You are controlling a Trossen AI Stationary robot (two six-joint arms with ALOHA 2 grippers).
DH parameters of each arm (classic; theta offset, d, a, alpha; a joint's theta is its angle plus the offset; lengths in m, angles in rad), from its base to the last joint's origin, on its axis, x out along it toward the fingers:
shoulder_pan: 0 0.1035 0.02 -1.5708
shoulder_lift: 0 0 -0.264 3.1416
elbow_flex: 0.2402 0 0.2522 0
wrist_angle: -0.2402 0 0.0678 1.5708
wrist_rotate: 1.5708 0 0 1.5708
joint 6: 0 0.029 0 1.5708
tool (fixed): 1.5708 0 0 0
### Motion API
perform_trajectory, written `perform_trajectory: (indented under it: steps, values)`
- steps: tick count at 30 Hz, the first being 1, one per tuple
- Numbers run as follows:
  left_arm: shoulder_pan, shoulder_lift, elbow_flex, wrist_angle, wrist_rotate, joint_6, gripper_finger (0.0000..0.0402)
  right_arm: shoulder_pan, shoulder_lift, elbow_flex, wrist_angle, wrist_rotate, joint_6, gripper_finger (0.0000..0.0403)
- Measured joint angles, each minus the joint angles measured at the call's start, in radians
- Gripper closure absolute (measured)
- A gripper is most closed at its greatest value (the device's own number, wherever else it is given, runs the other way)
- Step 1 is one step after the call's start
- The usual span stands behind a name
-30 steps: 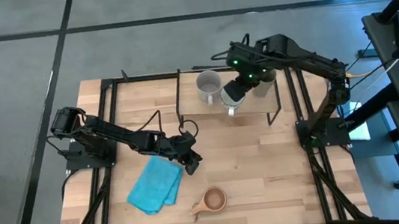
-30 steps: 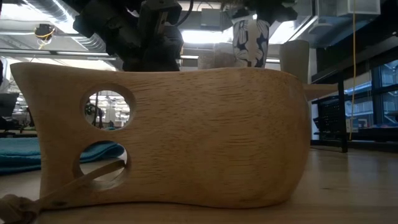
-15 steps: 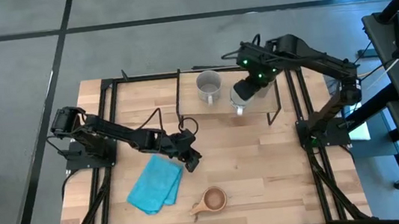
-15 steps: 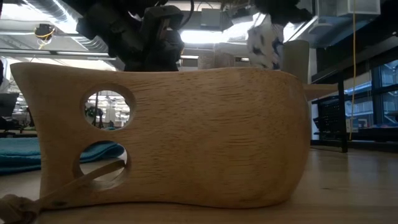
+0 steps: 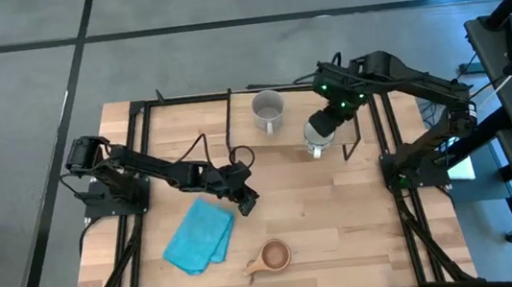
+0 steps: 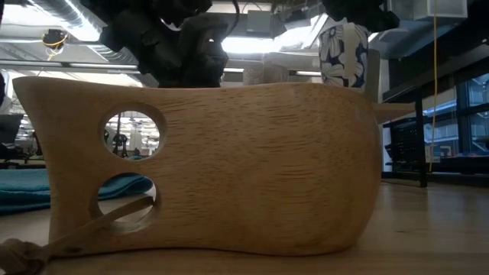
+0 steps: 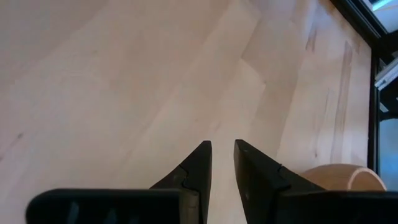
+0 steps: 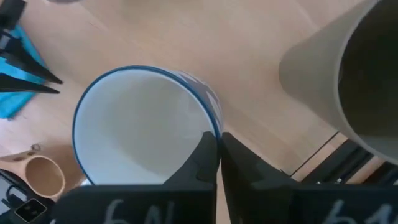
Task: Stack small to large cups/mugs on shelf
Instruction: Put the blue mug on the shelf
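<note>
My right gripper keeps holding the mug for now until it stands farther in beside the grey mug, since the handle of the white mug juts over the shelf's near edge (image 5: 301,147).
My right gripper (image 5: 325,128) is over the right part of the shelf (image 5: 254,142), shut on the white mug (image 5: 317,138) with its blue rim and blue pattern (image 6: 344,52). The grey mug (image 5: 269,111) stands on the shelf's left part. The olive tumbler (image 8: 348,74) stands next to the white mug, mostly under the arm in the high view. The small wooden cup (image 5: 273,255) rests on the table near its near edge and fills the low view (image 6: 214,168). My left gripper (image 5: 246,201) hovers low over the table's middle, open by a narrow gap (image 7: 222,149). My right gripper pinches the white mug's rim (image 8: 214,127), one finger inside the mug and one outside. The fingers come from above, pointing down. The mug hangs upright (image 6: 344,52); the wooden cup in the low view hides its base, so I cannot tell whether it rests on the shelf.
A folded blue cloth (image 5: 199,237) lies on the table to the left of the wooden cup, just near of my left gripper. Black frame rails run along the table's left and right sides. Bare tabletop lies between the shelf and the wooden cup.
My right gripper has carried the white mug along the shelf toward the table's right edge, away from the grey mug and toward the shelf's near edge. The mug is upright now.
</note>
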Motion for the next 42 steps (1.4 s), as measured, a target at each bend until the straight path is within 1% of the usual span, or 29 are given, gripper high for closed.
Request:
perform_trajectory:
  steps: [9,17,30,37,39,42]
  values:
    - [0.034,0.0,0.0,0.003,0.04,0.0,0.0337,-0.014,0.002,0.009,0.032,0.0,-0.016,0.0396]
    - [0.033,0.0,0.0,0.004,0.041,-0.002,0.0337,-0.041,0.003,0.009,0.071,0.017,-0.023,0.0395]
    - [0.033,0.0,0.0,0.008,0.041,-0.009,0.0337,-0.042,0.028,0.01,0.087,0.047,-0.025,0.0394]
    - [0.03,0.0,0.001,0.106,0.05,0.024,0.0337,-0.042,0.048,0.01,0.091,0.046,-0.047,0.0394]
    - [0.03,0.0,0.024,0.102,0.053,0.034,0.0337,-0.042,0.048,0.01,0.091,0.046,-0.048,0.0394]
    - [0.03,0.0,0.081,0.098,0.063,0.088,0.0337,-0.044,0.048,0.01,0.091,0.055,-0.05,0.0394]
